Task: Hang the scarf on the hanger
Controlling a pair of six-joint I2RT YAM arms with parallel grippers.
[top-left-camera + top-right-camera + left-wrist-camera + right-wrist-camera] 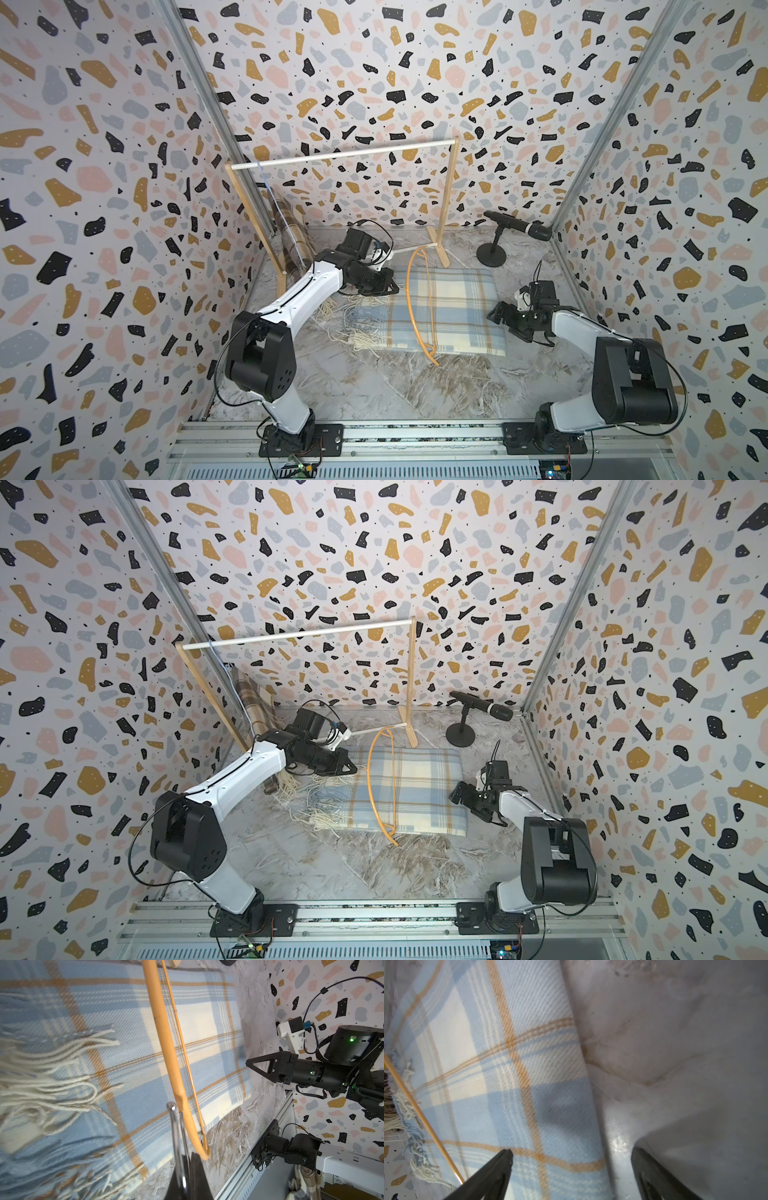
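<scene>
The scarf's fringeless edge needs to go through the hanger (409, 291), so my right gripper will grab that edge in the middle next.
A blue, cream and orange plaid scarf (453, 307) (415, 789) lies folded flat on the table, its fringe toward the left arm. An orange wooden hanger (409, 291) (369, 771) (166, 1043) stretches across the scarf from back to front. My left gripper (394, 286) (352, 769) (190, 1157) is shut on the hanger's metal hook (173, 1126). My right gripper (500, 320) (461, 798) (571, 1151) stands open low over the scarf's (508, 1064) right edge, one finger above the cloth and the other above bare table, holding nothing.
A wooden clothes rack with a white rod (345, 153) stands at the back, a brown plaid scarf (291, 232) hanging at its left end. A microphone on a black stand (519, 226) is at the back right. A metal rail (415, 432) runs along the front.
</scene>
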